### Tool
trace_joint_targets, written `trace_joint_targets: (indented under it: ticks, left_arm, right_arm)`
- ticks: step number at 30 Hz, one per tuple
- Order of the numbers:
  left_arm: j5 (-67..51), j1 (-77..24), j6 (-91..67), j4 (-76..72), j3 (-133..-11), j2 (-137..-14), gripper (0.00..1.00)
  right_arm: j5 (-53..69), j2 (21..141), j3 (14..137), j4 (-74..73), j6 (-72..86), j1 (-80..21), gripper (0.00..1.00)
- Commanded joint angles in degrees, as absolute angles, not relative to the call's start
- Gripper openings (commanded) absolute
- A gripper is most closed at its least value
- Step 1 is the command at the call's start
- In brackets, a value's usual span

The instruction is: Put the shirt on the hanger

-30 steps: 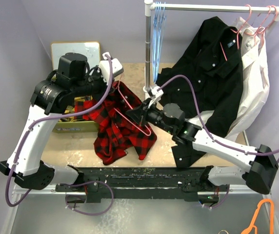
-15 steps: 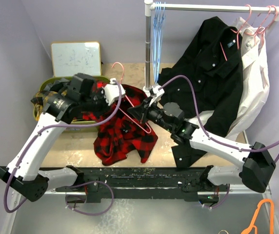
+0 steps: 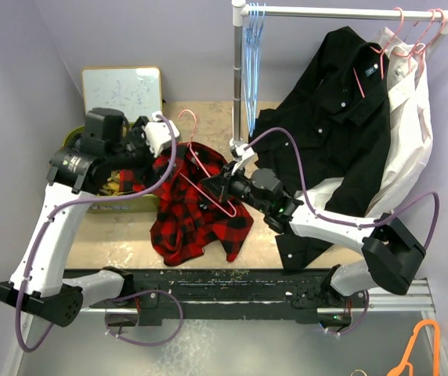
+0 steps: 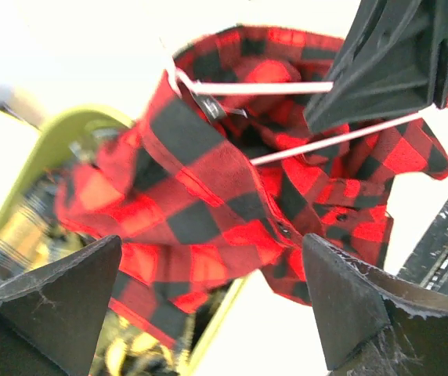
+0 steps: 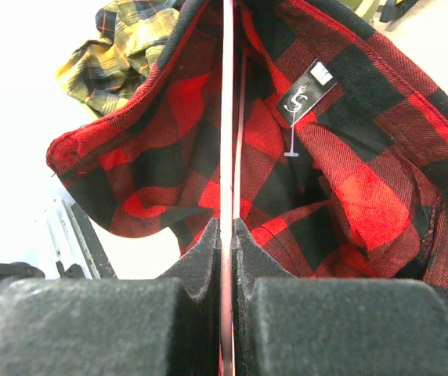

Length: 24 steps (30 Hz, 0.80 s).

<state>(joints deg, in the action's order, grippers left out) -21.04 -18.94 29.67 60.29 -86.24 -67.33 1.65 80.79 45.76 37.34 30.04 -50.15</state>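
Note:
The left gripper picks up the shirt's draped upper part (image 3: 178,157) (image 4: 179,131) beside the hanger's hook next, leaving the hanger's end free for the shirt.
The red-and-black checked shirt (image 3: 199,211) lies crumpled on the table, its upper part draped over the pink wire hanger (image 3: 208,174). My right gripper (image 3: 218,186) is shut on the hanger's wire (image 5: 226,117), which runs straight up between its pads into the collar beside the dark label (image 5: 306,98). The shirt (image 5: 349,180) fills that view. My left gripper (image 3: 164,145) hovers open at the shirt's upper left with nothing in it. In the left wrist view the shirt (image 4: 208,211) and the hanger's wires (image 4: 318,141) lie beyond the open left gripper (image 4: 212,313).
A green basket (image 3: 122,205) with yellow-green plaid cloth (image 5: 122,47) sits left of the shirt, a whiteboard (image 3: 122,90) behind it. The rack rail (image 3: 341,12) carries light blue hangers (image 3: 251,47), a black shirt (image 3: 334,117) and a white shirt (image 3: 413,117). An orange hanger (image 3: 420,345) lies bottom right.
My left gripper has opened, let go of the shirt and drawn back to the upper left. The hanger's hook now stands free above the collar. The right gripper keeps its hold.

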Motion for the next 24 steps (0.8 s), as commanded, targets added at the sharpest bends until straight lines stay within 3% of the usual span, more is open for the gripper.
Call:
trace_joint_targets:
  ticks: [1, 4, 8, 17, 24]
  left_arm:
    - [-32.2, -13.2, 38.5, 60.7, -95.8, -72.6, 1.0]
    - [-50.4, -0.3, 47.5, 68.8, -103.9, -80.7, 1.0]
    - [-58.5, 2.5, 60.5, 88.7, -118.5, -94.9, 0.96]
    - [-63.5, 0.1, 64.6, 80.1, -113.2, -95.8, 0.99]
    - [-60.5, -6.5, 63.1, 75.5, -111.3, -97.7, 0.99]
  right_arm:
    - [3.4, 81.0, 45.9, 43.5, 29.9, -49.2, 0.0]
    - [4.0, 81.1, 45.6, 43.6, 29.9, -48.7, 0.0]
    - [4.6, 81.0, 45.7, 43.4, 29.9, -48.2, 0.0]
    - [4.7, 81.0, 46.4, 41.8, 28.9, -48.0, 0.0]
    - [4.3, 81.0, 47.0, 40.0, 28.4, -47.9, 0.0]
